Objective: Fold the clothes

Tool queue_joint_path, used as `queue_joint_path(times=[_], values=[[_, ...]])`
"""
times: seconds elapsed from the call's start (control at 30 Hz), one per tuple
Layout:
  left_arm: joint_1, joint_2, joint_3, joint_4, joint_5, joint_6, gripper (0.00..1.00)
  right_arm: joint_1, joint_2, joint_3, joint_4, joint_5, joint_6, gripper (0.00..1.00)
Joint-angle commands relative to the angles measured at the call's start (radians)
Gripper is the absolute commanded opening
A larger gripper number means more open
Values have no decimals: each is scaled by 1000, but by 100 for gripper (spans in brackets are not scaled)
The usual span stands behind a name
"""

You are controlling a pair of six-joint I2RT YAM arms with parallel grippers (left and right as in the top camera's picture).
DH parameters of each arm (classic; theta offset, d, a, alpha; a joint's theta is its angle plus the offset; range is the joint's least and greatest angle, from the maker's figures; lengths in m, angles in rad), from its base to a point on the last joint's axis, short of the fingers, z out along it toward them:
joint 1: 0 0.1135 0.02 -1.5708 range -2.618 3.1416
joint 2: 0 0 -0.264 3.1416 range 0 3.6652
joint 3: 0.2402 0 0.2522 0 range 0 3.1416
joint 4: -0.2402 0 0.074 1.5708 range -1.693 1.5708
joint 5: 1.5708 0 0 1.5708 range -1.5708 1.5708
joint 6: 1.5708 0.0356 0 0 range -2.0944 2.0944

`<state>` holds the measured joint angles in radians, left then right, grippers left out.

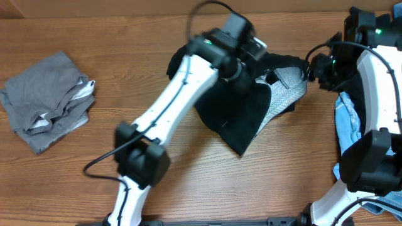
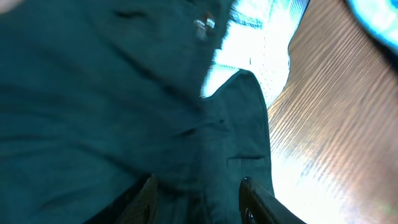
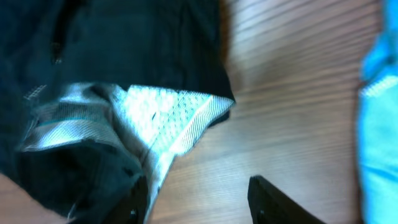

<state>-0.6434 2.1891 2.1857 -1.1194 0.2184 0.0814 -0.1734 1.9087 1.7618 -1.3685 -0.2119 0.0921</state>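
Observation:
The black garment [image 1: 235, 116] needs to be spread out flat for folding. My right gripper should grab it by its grey mesh-lined edge [image 1: 300, 92] next.
A black garment [image 1: 235, 116] with a grey mesh lining [image 1: 282, 94] lies crumpled at the middle of the table. My left gripper [image 1: 251, 47] is over its far edge; in the left wrist view the open fingers [image 2: 199, 199] hang just above the dark cloth [image 2: 93, 93]. My right gripper [image 1: 317, 69] is at the garment's right edge. In the right wrist view its fingers [image 3: 199, 199] are open over bare wood, the left finger beside the mesh lining [image 3: 161, 115]. A folded grey garment [image 1: 47, 100] lies at the far left.
A light blue garment [image 1: 348, 119] lies at the right edge under the right arm, and shows in the right wrist view [image 3: 379, 124]. The wooden table [image 1: 188, 182] runs across the front.

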Motion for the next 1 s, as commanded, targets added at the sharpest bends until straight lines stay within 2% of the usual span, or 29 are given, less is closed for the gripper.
queue_joint_path(times=[0.0,0.13,0.3,0.37,0.6,0.67,0.73,0.8,0.97], values=[[-90,88,10,26,-79,27,46,-7,-21,-150,95,-108,-18,56],[-183,164,10,50,-243,7,46,-7,-21,-285,227,-108,-17,56],[-201,192,9,50,-260,-61,45,-7,-21,-427,381,-213,-17,56],[-202,213,9,43,-312,-66,45,-7,-21,-465,436,-237,-17,56],[-203,232,9,45,-311,-92,44,-9,-21,-480,538,-236,-2,55],[-203,232,9,24,-311,-112,43,-10,-21,-480,579,-265,17,47],[-203,232,9,-2,-312,-111,43,-13,-21,-480,605,-336,17,31],[-203,232,9,-6,-312,-111,43,-13,-21,-480,605,-340,17,4],[-209,232,10,-21,-311,-110,41,-25,-21,-475,577,-336,16,4]])
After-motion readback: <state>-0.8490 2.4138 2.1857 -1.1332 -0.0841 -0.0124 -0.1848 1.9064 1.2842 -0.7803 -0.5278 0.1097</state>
